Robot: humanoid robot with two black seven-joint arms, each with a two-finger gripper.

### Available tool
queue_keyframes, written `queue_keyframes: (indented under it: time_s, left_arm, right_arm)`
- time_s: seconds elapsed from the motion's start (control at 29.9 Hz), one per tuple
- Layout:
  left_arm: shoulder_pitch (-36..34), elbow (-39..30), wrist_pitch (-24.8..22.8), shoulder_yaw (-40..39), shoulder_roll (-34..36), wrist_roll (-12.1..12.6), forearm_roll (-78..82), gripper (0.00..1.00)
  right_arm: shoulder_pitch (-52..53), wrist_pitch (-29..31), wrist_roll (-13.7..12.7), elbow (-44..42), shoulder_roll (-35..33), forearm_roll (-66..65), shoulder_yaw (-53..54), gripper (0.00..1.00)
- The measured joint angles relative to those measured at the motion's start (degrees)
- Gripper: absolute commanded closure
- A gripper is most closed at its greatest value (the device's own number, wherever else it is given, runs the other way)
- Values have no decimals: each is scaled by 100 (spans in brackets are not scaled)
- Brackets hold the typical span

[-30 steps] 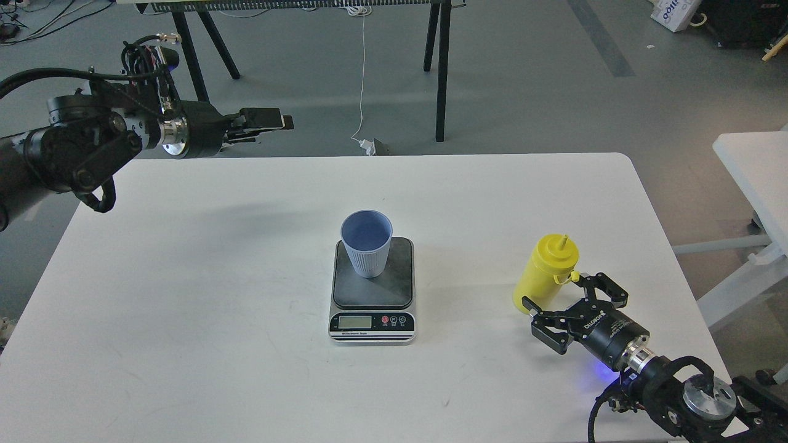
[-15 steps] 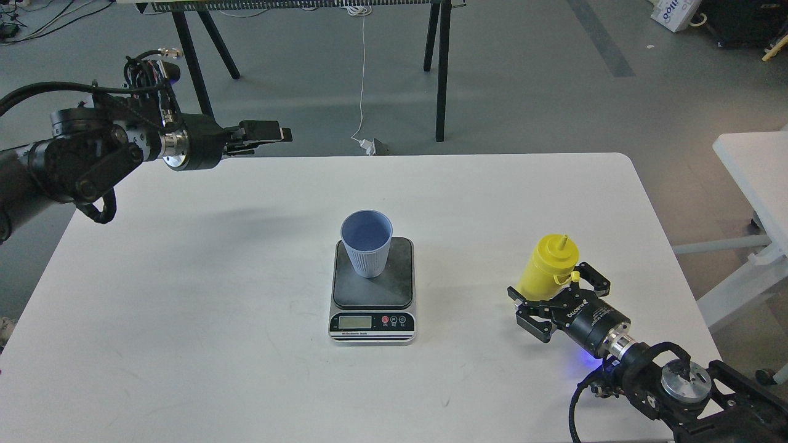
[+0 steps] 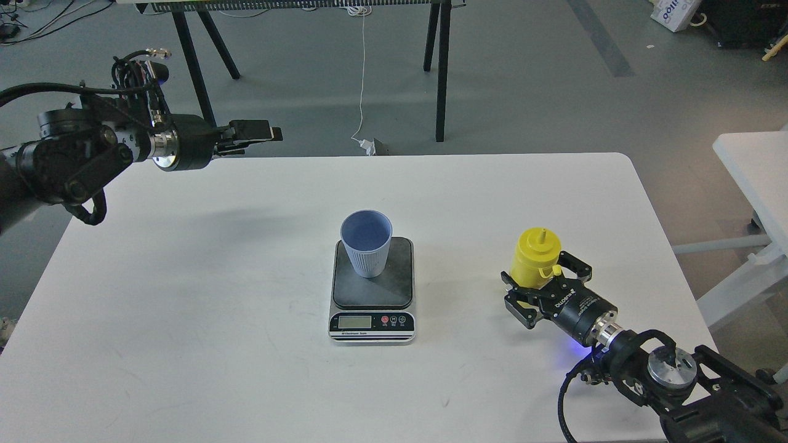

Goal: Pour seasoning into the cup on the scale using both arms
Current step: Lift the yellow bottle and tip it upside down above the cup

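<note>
Next, my right gripper grabs the yellow bottle by its body (image 3: 531, 270), which leaves the yellow bottle's nozzle (image 3: 542, 237) free to pour seasoning into the cup.
The light blue ribbed cup (image 3: 367, 243) stands upright on the dark plate of the scale (image 3: 394, 289) at the table's middle. The yellow seasoning bottle (image 3: 534, 257) stands upright at the right, nozzle up. My right gripper (image 3: 543, 275) is closing on the yellow bottle, low over the table. Its two fingers (image 3: 576, 263) sit on either side of the bottle's lower body, which is partly hidden behind it. My left gripper (image 3: 258, 131) hovers high over the table's far left edge, pointing right, far from the cup. It is seen side-on, so its fingers cannot be told apart.
The white table (image 3: 246, 307) ends just beyond the left gripper. Black trestle legs (image 3: 441, 74) and a white cable stand on the grey floor behind. Another white table (image 3: 757, 172) is at the right.
My right gripper has moved forward and left until its fingers straddle the yellow bottle, which has shifted slightly left. My left arm has drawn back a little to the left.
</note>
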Motion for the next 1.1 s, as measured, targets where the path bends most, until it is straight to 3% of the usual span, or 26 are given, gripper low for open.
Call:
queue_keyframes:
  time_s: [0.23, 0.4, 0.64, 0.9, 1.1]
  left_arm:
    - [0, -1, 0, -8, -33, 0, -8, 1]
    - [-16, -1, -1, -32, -33, -1, -10, 1]
    - [-16, -1, -2, -44, -53, -1, -25, 1]
    - [-2, 4, -2, -41, -63, 0, -43, 1]
    - [-3, 4, -2, -52, -77, 0, -45, 1]
  right_arm:
    - [1129, 0, 4, -32, -246, -126, -8, 78]
    - [2082, 0, 45, -172, -344, -972, -10, 79]
    - [3445, 0, 156, -489, -238, -2887, 0, 80]
    - [4499, 1, 397, -445, 311, -6171, -25, 80]
    - [5013, -50, 782, -430, 779, -8354, -427, 80]
